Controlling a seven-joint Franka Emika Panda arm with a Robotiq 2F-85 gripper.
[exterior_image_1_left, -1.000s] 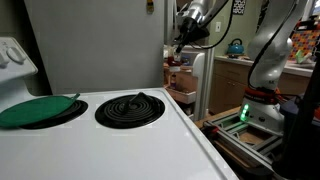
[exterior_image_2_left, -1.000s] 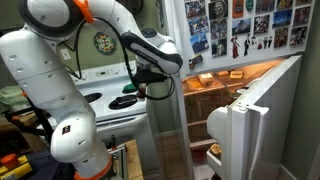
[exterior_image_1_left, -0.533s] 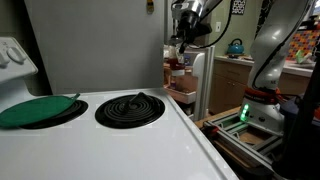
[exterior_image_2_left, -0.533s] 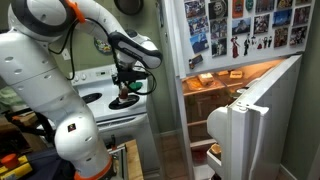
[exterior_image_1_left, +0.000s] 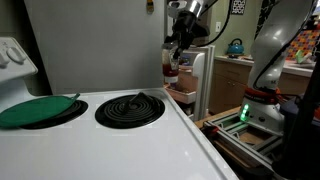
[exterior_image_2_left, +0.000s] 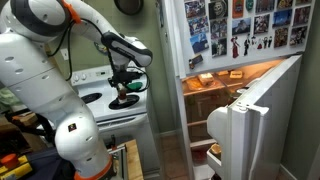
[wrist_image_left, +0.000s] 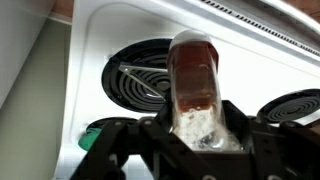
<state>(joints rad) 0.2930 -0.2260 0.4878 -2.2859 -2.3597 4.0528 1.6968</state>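
The jar hangs in the air near the stove's edge with open space beneath and would drop there, so it is too early to open my gripper now. I should lower the jar about 7 cm and move it about 5 cm outward first, then let go.
My gripper (wrist_image_left: 196, 130) is shut on a clear jar (wrist_image_left: 194, 85) with reddish-brown contents and a white lower part. In the wrist view the jar hangs above the white stove top (wrist_image_left: 250, 70), between a black coil burner (wrist_image_left: 140, 80) and another coil burner (wrist_image_left: 295, 105). In an exterior view the gripper (exterior_image_1_left: 176, 52) holds the jar (exterior_image_1_left: 171, 68) in the air beyond the stove's far edge. In an exterior view the gripper (exterior_image_2_left: 124, 84) is above the stove (exterior_image_2_left: 100, 95).
A green lid (exterior_image_1_left: 35, 110) covers the burner beside the coil burner (exterior_image_1_left: 130, 108). An open refrigerator (exterior_image_2_left: 215, 90) with its door (exterior_image_2_left: 260, 115) swung out stands beside the stove. A teal kettle (exterior_image_1_left: 234, 46) sits on a far counter.
The arm has carried the jar away from the open refrigerator and over to the stove top.
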